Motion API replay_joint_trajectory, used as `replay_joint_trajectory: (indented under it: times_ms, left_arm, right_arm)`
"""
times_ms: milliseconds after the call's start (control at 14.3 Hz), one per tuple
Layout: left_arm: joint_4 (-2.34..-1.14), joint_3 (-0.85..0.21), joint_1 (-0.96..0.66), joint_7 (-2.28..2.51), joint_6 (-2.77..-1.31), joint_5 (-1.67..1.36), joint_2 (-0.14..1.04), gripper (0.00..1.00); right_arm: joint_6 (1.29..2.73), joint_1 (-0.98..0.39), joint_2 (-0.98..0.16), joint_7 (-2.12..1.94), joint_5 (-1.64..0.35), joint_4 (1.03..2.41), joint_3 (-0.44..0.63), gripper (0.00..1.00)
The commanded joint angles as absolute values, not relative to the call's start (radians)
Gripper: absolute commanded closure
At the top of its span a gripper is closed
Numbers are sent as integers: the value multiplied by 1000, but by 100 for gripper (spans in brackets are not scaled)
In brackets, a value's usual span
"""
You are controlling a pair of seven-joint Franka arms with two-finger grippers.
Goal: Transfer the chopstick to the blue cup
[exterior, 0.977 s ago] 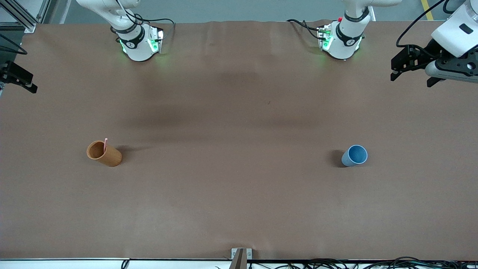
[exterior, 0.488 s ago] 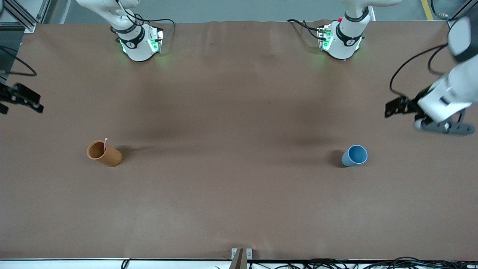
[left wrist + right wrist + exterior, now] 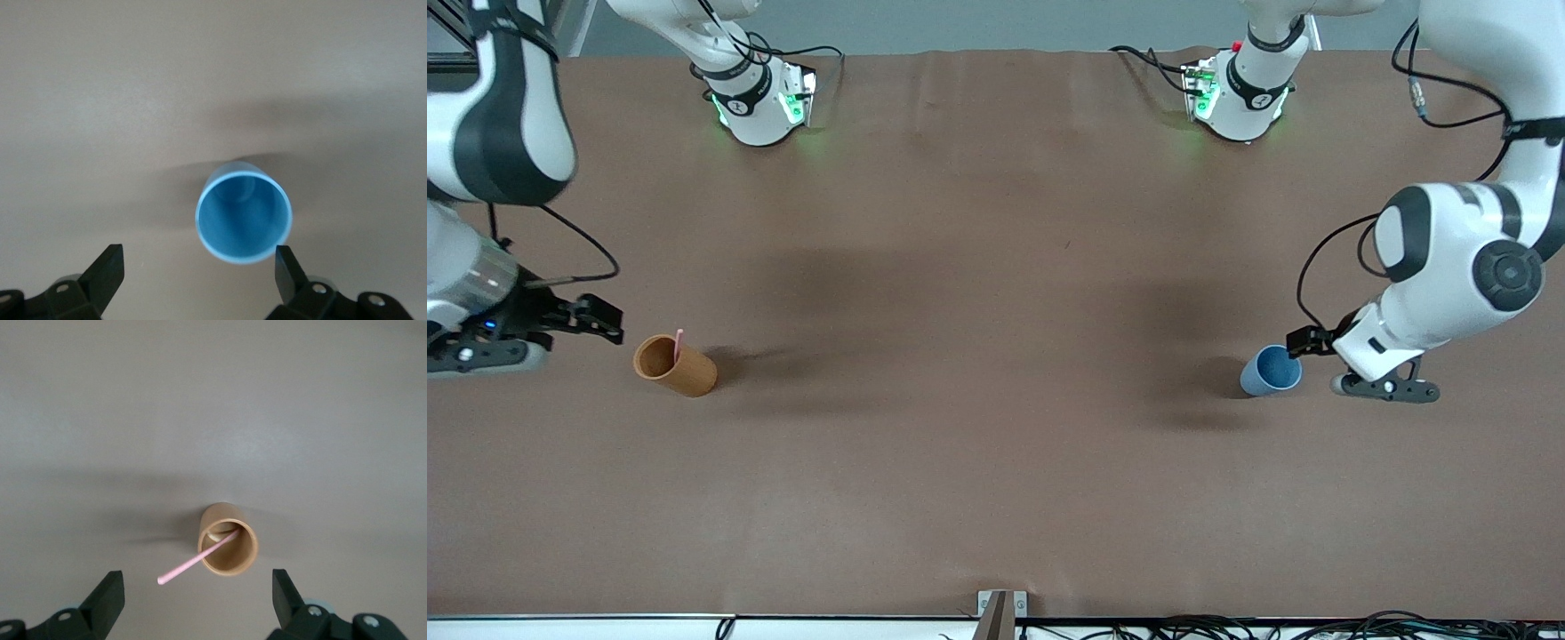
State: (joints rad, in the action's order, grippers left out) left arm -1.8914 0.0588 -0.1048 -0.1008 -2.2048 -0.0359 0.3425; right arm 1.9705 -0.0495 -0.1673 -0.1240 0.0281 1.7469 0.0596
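The toothbrush needs a place to land. My left gripper will grab the blue cup by its rim (image 3: 243, 172) next.
The pale pink toothbrush (image 3: 679, 343) stands tilted in the orange-brown cup (image 3: 675, 365) toward the right arm's end of the table. In the right wrist view the toothbrush (image 3: 197, 559) sticks out over the rim of the orange-brown cup (image 3: 228, 539). My right gripper (image 3: 609, 322) is open and empty, in the air beside that cup (image 3: 198, 600). The blue cup (image 3: 1272, 370) stands upright and empty toward the left arm's end. My left gripper (image 3: 1303, 345) is open and empty, close beside the blue cup (image 3: 243, 212), with the cup's rim near one finger (image 3: 288, 270).
The brown table cover (image 3: 996, 311) is bare between the two cups. The arms' bases (image 3: 760, 102) stand along the table's edge farthest from the front camera. A metal bracket (image 3: 1000, 609) sits at the nearest edge.
Both arms have swung in from the table's ends and come down. The right gripper now hangs beside the orange-brown cup, the left gripper beside the blue cup. The cups and toothbrush have not moved.
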Motion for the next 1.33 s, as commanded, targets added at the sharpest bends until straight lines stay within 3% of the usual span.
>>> replay_joint_trajectory:
  times_ms: [0, 70, 279, 419, 837, 1116, 1256]
  left_arm:
    - [-1945, 63, -110, -91, -2324, -40, 374, 3]
    - [-1962, 63, -113, -78, -2354, -40, 385, 8]
    - [-1982, 63, -115, -72, -2398, -38, 416, 77]
    - [-1979, 63, -118, -87, -2414, -37, 428, 100]
    - [-1933, 57, -123, -94, -2395, 11, 414, 100]
    - [-1743, -17, -135, 70, -2165, 11, 396, 100]
    - [-1686, -96, -143, 243, -2123, 11, 403, 100]
  right_arm:
    - [2055, -84, -132, -132, 70, 1871, 61, 3]
    - [2083, -93, -132, -132, 84, 1902, 61, 3]
    - [2164, -114, -129, -132, 113, 1997, 63, 4]
    - [2186, -117, -129, -130, 175, 2022, 61, 9]
    - [2261, -149, -127, -129, 262, 2111, 63, 22]
    - [2250, -158, -124, -121, 313, 2106, 61, 40]
    - [2221, -158, -117, -121, 314, 2106, 61, 47]
